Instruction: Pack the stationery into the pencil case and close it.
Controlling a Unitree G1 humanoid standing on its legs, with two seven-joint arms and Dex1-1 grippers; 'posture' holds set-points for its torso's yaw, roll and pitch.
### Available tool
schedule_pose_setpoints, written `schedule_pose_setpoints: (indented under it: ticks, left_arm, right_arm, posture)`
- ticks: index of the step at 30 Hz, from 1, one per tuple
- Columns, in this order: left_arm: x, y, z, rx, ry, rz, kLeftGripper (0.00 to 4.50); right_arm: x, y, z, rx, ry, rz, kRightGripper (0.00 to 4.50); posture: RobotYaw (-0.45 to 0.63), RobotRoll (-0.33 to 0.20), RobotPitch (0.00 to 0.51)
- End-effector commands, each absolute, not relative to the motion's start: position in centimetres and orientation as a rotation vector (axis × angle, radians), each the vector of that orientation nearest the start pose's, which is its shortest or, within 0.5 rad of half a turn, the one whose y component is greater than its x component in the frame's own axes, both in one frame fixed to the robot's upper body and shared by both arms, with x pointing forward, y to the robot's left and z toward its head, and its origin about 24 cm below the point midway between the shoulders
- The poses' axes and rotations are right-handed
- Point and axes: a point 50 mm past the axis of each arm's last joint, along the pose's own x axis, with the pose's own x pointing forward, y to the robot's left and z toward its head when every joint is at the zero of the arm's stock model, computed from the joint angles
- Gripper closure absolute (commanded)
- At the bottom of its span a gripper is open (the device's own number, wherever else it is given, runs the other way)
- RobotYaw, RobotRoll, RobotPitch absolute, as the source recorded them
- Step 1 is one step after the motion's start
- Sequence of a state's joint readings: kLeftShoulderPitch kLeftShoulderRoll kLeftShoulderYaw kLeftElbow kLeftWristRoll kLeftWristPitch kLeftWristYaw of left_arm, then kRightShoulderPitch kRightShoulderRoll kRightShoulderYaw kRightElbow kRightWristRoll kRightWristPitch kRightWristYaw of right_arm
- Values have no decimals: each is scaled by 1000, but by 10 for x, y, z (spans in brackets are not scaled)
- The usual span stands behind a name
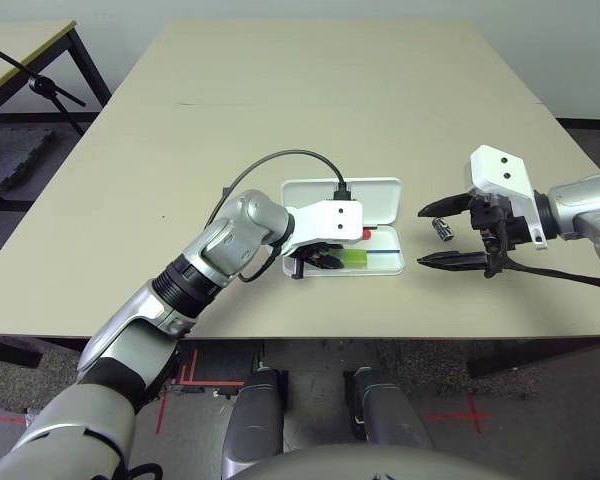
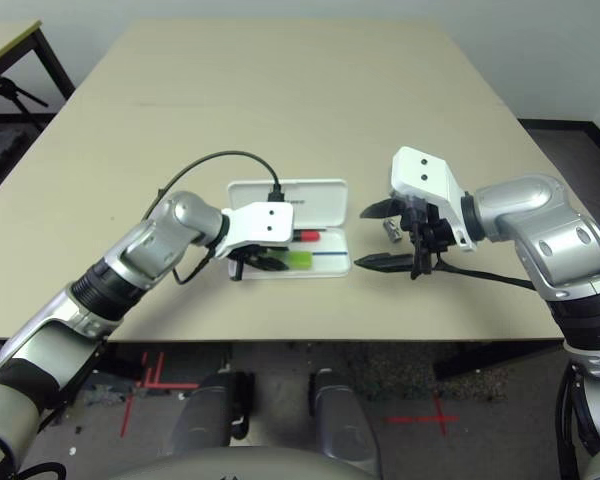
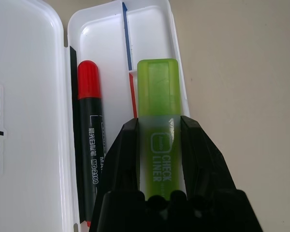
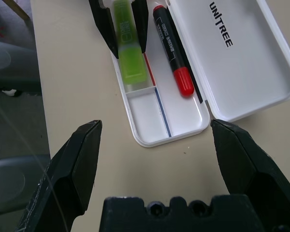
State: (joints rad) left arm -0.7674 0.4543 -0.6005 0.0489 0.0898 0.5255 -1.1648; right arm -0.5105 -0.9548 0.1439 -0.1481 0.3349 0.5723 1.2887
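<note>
I should open my left gripper now, because the highlighter (image 1: pixel 354 258) is lengthwise over the pencil case's front section (image 1: pixel 352 271), next to the red divider, and would settle inside.
The white pencil case (image 1: pixel 365 195) lies open near the table's front edge, its lid with black lettering (image 4: pixel 246 72) folded back flat. A red marker (image 3: pixel 89 96) lies in the tray along the hinge side. My left gripper (image 3: pixel 159 123) hovers over the tray's left end, shut on the lime-green highlighter (image 3: pixel 157 96), which points along the tray's front wall. To the right of the case, a tiny silver-and-black metal piece (image 1: pixel 442 229) sits on the table. My right gripper (image 1: pixel 424 236) stands open beside it, fingertips toward the case, the piece lying between its fingers further back.
The beige table (image 1: pixel 330 100) stretches far behind the case. A black cable (image 1: pixel 280 158) loops from my left wrist over the table. Another table and a black stand (image 1: pixel 40 85) are off to the far left. The front edge runs just below the case.
</note>
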Motion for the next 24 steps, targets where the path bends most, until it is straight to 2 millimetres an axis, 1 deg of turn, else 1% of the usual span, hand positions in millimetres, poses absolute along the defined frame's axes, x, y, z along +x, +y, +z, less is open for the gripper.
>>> schedule_pose_setpoints:
  ticks: [1,4,10,13,16,20,24]
  left_arm:
    - [300,65,127,862,428,-1431,3420]
    - [299,65,130,857,424,-1437,3420]
    - [296,68,150,835,371,-1428,1210]
    - [291,73,161,831,335,-1431,61]
    - [286,81,172,833,288,-1422,20]
    - [282,102,192,854,247,-1376,20]
    - [276,119,205,855,230,-1353,20]
  right_arm:
    - [274,-209,183,-576,429,1239,0]
    - [275,-210,183,-576,429,1237,0]
    - [276,-210,182,-576,430,1236,0]
    - [278,-211,181,-572,431,1236,0]
    - [279,-211,177,-564,435,1234,0]
    - [281,-214,174,-551,440,1227,0]
    - [280,-217,169,-536,452,1217,0]
  posture:
    - [-21,0,108]
    - [-18,0,108]
    - [-10,0,105]
    - [-4,0,104]
    - [1,0,96]
    - [4,0,91]
    - [5,0,89]
